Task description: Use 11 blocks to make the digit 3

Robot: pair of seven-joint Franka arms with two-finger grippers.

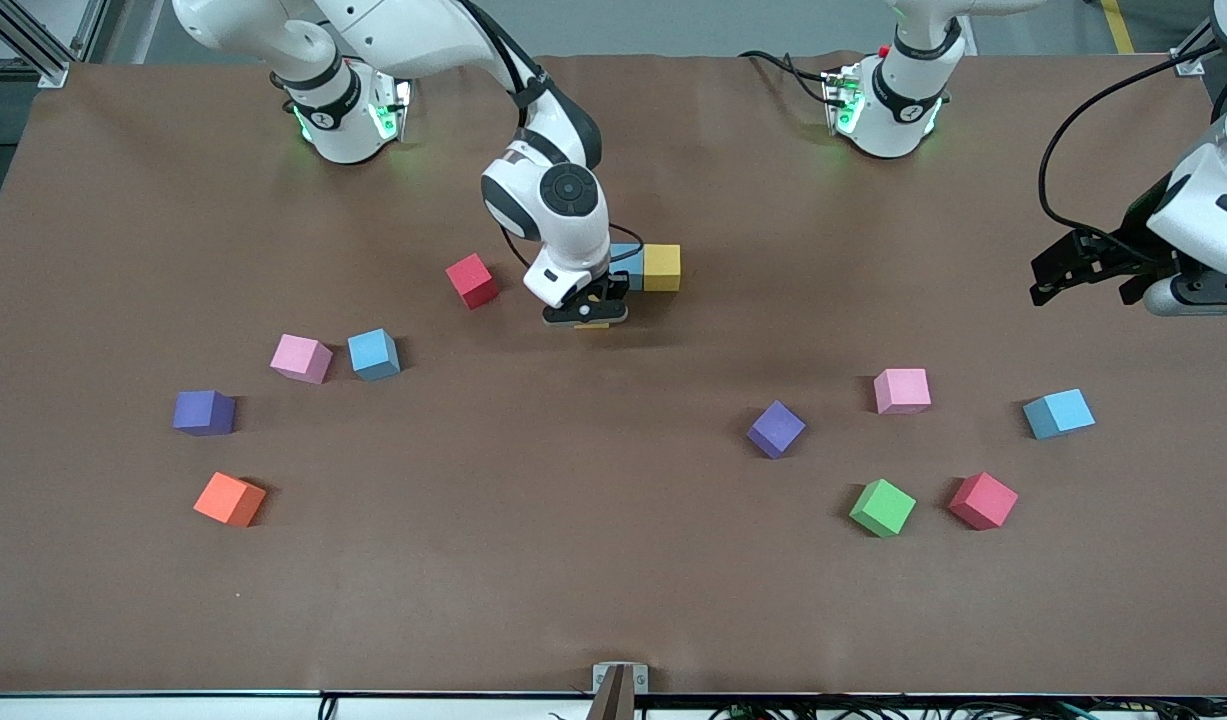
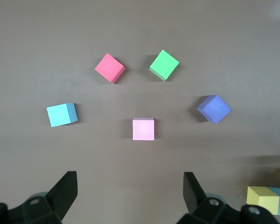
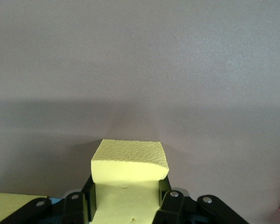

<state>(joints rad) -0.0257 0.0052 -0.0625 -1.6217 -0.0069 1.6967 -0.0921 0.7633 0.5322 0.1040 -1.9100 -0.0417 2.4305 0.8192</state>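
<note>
My right gripper should open. Its fingers are holding the yellow block (image 3: pixel 129 182) low on the tabletop spot beside the row's blocks.
My right gripper (image 1: pixel 585 312) is shut on a yellow block (image 3: pixel 128 172), held low at the table's middle, right beside a blue block (image 1: pixel 628 262) and a yellow block (image 1: pixel 662 267) that touch in a row. Its fingers (image 3: pixel 164 198) clamp the held block's sides. Whether the block rests on the table I cannot tell. My left gripper (image 1: pixel 1083 285) hangs open and empty at the left arm's end; its wrist view shows the wide-apart fingers (image 2: pixel 65 186) above a pink block (image 2: pixel 143 129).
Loose blocks near the right arm's end: red (image 1: pixel 471 281), pink (image 1: pixel 301 358), blue (image 1: pixel 374 354), purple (image 1: pixel 204 412), orange (image 1: pixel 230 499). Near the left arm's end: purple (image 1: pixel 776 429), pink (image 1: pixel 902 390), blue (image 1: pixel 1059 413), green (image 1: pixel 882 507), red (image 1: pixel 983 500).
</note>
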